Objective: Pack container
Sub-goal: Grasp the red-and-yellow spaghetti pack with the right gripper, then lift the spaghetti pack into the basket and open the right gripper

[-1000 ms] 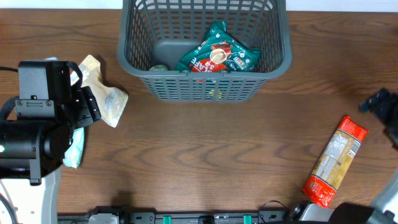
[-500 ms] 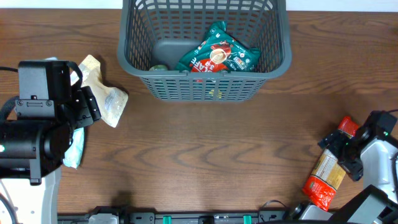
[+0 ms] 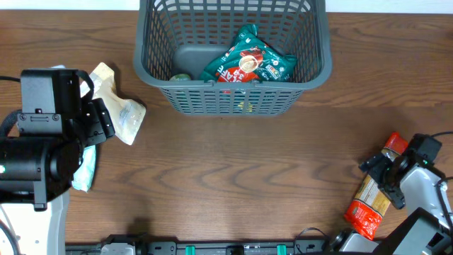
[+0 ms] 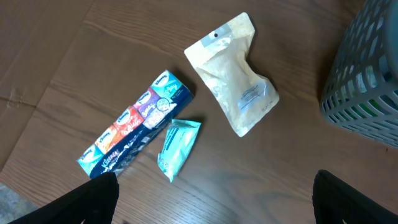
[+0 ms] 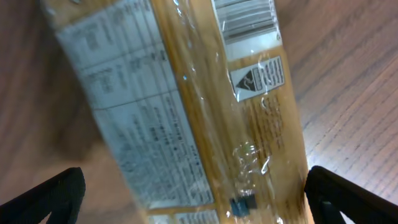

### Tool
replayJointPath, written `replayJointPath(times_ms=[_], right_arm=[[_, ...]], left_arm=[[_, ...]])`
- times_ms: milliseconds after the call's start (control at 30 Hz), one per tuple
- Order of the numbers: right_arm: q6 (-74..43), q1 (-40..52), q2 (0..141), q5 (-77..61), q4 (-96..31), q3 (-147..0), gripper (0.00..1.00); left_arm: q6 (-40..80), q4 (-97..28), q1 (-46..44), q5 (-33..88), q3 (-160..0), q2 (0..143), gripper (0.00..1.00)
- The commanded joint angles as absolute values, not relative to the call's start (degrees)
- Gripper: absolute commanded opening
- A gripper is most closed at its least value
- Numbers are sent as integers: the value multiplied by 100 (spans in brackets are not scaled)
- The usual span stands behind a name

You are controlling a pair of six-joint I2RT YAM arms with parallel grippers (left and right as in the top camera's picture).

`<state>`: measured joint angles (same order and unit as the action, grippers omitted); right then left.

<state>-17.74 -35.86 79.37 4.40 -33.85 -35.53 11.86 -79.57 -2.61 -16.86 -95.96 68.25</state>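
Observation:
The long pasta packet needs to lie flat inside the container [image 3: 153,69]. My right gripper should grab it next by its middle, across its narrow width [image 3: 379,185].
The dark grey slotted container [image 3: 153,69] stands at the back middle of the table; its corner shows in the left wrist view [image 4: 367,93]. Inside lie a green and red packet [image 3: 248,62] and a small dark green thing [image 3: 180,77]. My right gripper [image 3: 386,177] is open, low over the middle of the long orange and red pasta packet [image 3: 368,209] at the right, its fingers on either side of the packet [image 5: 205,99]. My left gripper [image 4: 214,199] is open and empty, held above the table at the left.
At the left lie a cream pouch [image 4: 239,87] [image 3: 120,106], a blue tissue multipack [image 4: 134,127] and a small teal packet [image 4: 176,146] [image 3: 85,170].
My right arm has come in from the right edge and dropped over the pasta packet. The left arm and the other things have not moved.

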Motion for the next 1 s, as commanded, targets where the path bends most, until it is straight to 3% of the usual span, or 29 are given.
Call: replayJointPath(times_ms=[0,167,233,300,367,500,733,967], right_arm=[[-1951,-3614,7887,471,-3138,-3247,99],[-1953,-3614,7887,467,-2733,-2976,99],[-1953,-3614,7887,467,-2683,-2932,87],[-1953,-3612,7887,454,-2674,-2930,64],[-1973,-3614,7887,429,-2650,-2930,29],[-2106,-3597,7885,19,-2484,-2963,3],[-2180,-3439,7719,-1715,-2532,-3916,1],[-1190,-2226,7529,-1557,-3590,-6639,1]], left_arm=[[1234,-7981,-231,-1702,-9585,6847,86],[1234,-7979,-231,-1704,-9585,6847,86],[1234,-7961,-231,-1704,-9585,6847,86],[1234,-7946,-231,-1704,-9585,6847,86],[1234,-7944,-231,-1704,-9585,6847,86],[1234,-7944,-231,-1704,-9585,6847,86],[1234,-7944,-231,-1704,-9585,6847,86],[1236,-7946,-231,-1702,-9585,6847,86]])
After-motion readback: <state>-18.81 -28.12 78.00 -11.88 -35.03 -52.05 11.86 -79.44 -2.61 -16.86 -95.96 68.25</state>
